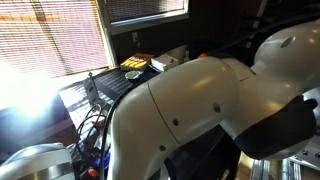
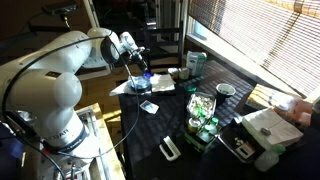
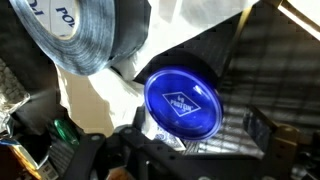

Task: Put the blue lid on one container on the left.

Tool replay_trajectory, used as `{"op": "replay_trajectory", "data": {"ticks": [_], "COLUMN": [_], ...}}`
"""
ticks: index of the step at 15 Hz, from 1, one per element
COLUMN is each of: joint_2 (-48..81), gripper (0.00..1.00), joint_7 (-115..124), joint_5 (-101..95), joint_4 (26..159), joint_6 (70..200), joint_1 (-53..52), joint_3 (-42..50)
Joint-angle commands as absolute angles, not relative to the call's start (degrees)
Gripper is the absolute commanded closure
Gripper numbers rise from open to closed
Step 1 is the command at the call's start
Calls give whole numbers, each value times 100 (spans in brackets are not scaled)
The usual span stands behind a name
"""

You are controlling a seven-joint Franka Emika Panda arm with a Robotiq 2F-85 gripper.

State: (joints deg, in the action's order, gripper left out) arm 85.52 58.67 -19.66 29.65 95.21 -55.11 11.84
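The gripper's open fingers reach past the blue lid's lower edge (image 2: 147, 76) (image 3: 193, 134) on either side, so it is time to close on the lid now.
The blue lid (image 3: 183, 103) is round and bright blue with a diamond logo. It fills the middle of the wrist view and lies face up between my gripper's (image 3: 176, 138) two dark fingers. The fingers stand wide apart on either side and do not touch it, so the gripper is open. Something pale and clear (image 3: 160, 132) shows just under the lid's lower edge; I cannot tell whether it is the container. In an exterior view the lid (image 2: 141, 85) is a blue spot right below the gripper (image 2: 138, 72), at the far left corner of the dark table (image 2: 175, 115).
A large roll of grey tape (image 3: 85, 35) lies close beside the lid. Cups and a jar (image 2: 185, 70) stand behind it, a green bottle rack (image 2: 203, 120) and a box (image 2: 290, 108) further along. The robot arm (image 1: 210, 110) blocks most of an exterior view.
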Motion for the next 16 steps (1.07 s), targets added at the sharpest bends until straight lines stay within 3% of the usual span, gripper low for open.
{"op": "replay_trajectory", "data": {"ticks": [1, 11, 16], "joint_2": [8553, 8555, 8502], "gripper": [26, 96, 100], "joint_7": [6006, 5941, 5884], "joint_5": [-2129, -2057, -1859], "joint_4": [3083, 3235, 2771], "joint_6": [9576, 9769, 9604], "joint_1": [-5510, -5514, -5426], "joint_3": [1191, 1074, 945]}}
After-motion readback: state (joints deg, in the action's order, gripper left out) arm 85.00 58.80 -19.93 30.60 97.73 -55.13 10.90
